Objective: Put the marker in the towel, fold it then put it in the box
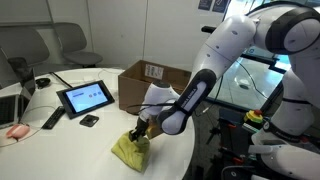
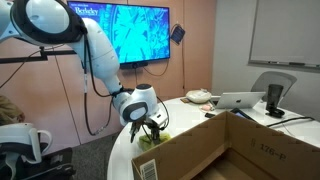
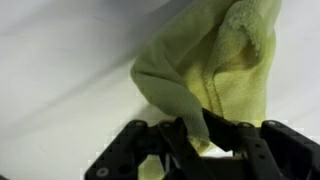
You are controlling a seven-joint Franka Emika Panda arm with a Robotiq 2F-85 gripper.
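Note:
My gripper should hold the towel and first move its pinched corner about 16 cm to the left and about 4 cm down toward the tabletop. It's too early to let go, as my fingers have that corner well above the towel's drooping lower edge (image 1: 134, 166).
The pale yellow towel (image 3: 215, 60) hangs bunched from my gripper (image 3: 190, 135), whose jaws are shut on a pinched corner of it. In an exterior view the towel (image 1: 130, 148) droops in a crumpled heap onto the white table (image 1: 90, 150), with the gripper (image 1: 143, 127) right above it. The brown cardboard box (image 1: 150, 85) stands behind the arm with a white label on its flap. From the opposite side the box (image 2: 215, 150) fills the foreground, and the gripper (image 2: 152, 128) and a bit of towel (image 2: 152, 138) sit just past its far wall. Markers are on the whiteboard's tray.
A tablet (image 1: 84, 97) stands left of the box, with a small dark object (image 1: 89, 120) and a black remote-like bar (image 1: 52, 119) near it. A laptop (image 2: 240, 100) and a stand (image 2: 274, 98) sit at the table's far side. A screen (image 2: 135, 35) hangs on the wall.

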